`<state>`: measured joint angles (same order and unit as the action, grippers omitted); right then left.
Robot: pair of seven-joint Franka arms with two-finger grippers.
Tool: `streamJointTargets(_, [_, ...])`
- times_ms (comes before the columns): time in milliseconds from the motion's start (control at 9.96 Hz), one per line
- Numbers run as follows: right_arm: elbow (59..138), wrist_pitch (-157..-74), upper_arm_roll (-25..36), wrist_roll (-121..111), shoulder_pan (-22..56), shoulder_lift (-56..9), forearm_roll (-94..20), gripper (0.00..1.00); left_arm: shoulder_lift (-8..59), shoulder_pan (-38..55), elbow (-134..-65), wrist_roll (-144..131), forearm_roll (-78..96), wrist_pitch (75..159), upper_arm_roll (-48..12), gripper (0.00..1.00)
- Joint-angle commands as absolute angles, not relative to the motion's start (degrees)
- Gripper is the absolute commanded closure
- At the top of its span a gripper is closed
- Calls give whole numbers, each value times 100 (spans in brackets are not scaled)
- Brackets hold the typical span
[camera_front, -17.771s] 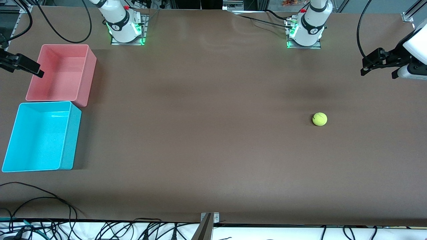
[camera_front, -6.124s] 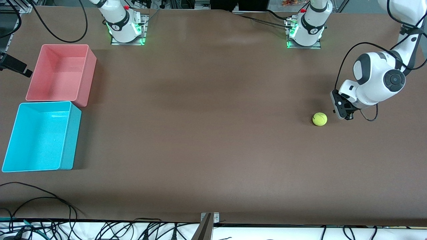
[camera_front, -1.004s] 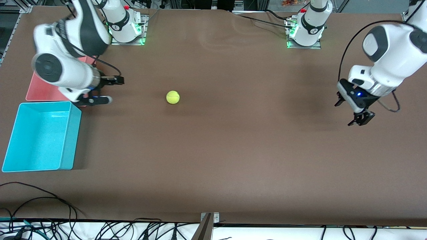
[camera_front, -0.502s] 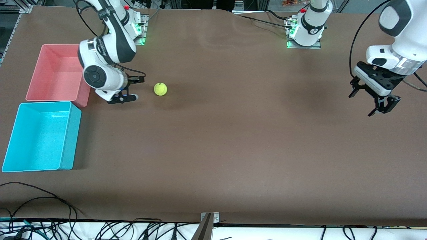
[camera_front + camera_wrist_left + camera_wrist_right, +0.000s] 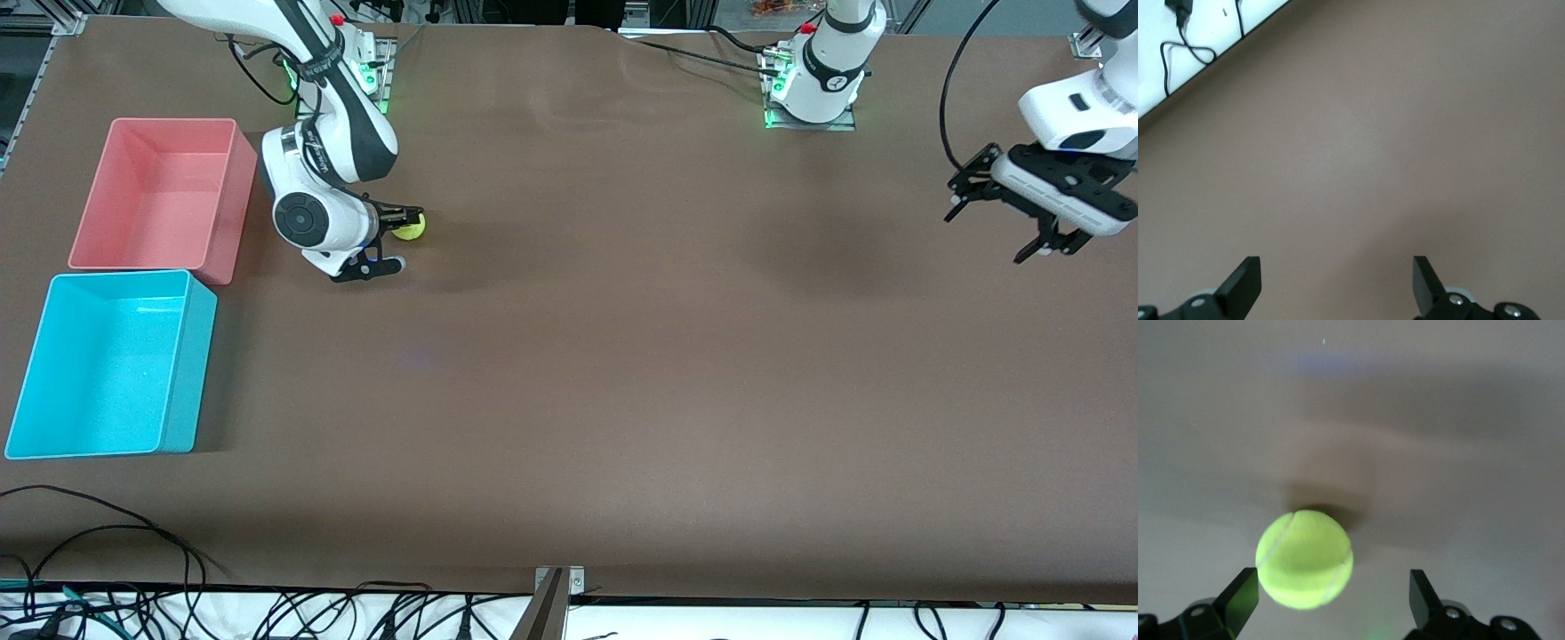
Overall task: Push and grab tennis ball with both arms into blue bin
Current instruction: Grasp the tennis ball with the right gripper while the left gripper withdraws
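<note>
The robot's right gripper isn't ready to close yet, as its fingers stop short of the tennis ball's middle [image 5: 411,229]. It needs to lower about 3 cm and move about 3 cm across toward that middle first, then close on the tennis ball.
The tennis ball [image 5: 412,230] lies on the brown table beside the pink bin, farther from the front camera than the blue bin [image 5: 189,356]. My right gripper [image 5: 402,240] is low over the table and open, but still too high to grasp the ball, with the ball's middle beyond its fingertips and closer to one of them. In the right wrist view the ball's middle sits beyond the open fingertips of the right gripper [image 5: 1331,595], nearer the left one. My left gripper [image 5: 989,229] is open and empty, up over the left arm's end of the table. The left wrist view shows the left gripper [image 5: 1336,285] over bare table.
A pink bin [image 5: 227,209] stands next to the blue bin, farther from the front camera, with the right arm's wrist just beside it. Cables lie along the table's front edge [image 5: 267,613]. The left wrist view shows a white strip with a cable [image 5: 1178,40].
The ball has rolled toward the right arm's end of the table. My right gripper has moved to meet it, and the ball's middle is now just beyond its fingertips. My left gripper has come down and drawn back.
</note>
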<state>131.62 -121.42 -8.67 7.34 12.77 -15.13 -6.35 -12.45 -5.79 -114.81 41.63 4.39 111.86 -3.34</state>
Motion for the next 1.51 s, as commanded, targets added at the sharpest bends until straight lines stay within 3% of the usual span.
streamJointTargets(0, [13482,-12357,-967,782,1327,-1556,-721,0,-1327,-580,-10620,3376,158,9970,-378,0])
streamJointTargets(402, [13544,-12559,-967,782,1327,-1767,-721,2,-1450,-738,-10644,3313,158,9932,-404,0])
streamJointTargets(602, [13518,-12577,-967,782,1327,-1767,-721,62,-1599,-747,-10644,3314,229,9906,-457,0])
streamJointTargets(703, [13526,-12577,-967,782,1327,-1758,-721,85,-1617,-791,-10626,3322,237,9853,-457,0])
streamJointTargets(803, [13509,-12568,-958,800,1327,-1732,-721,93,-1661,-800,-10600,3322,263,9818,-483,0])
streamJointTargets(1104, [12993,-12167,-774,765,1292,-1320,-694,94,-1582,-791,-10591,3234,308,9809,-510,0])
streamJointTargets(1406, [11519,-10542,-168,293,1248,-1362,74,94,-1573,-800,-10591,3217,343,9809,-519,0])
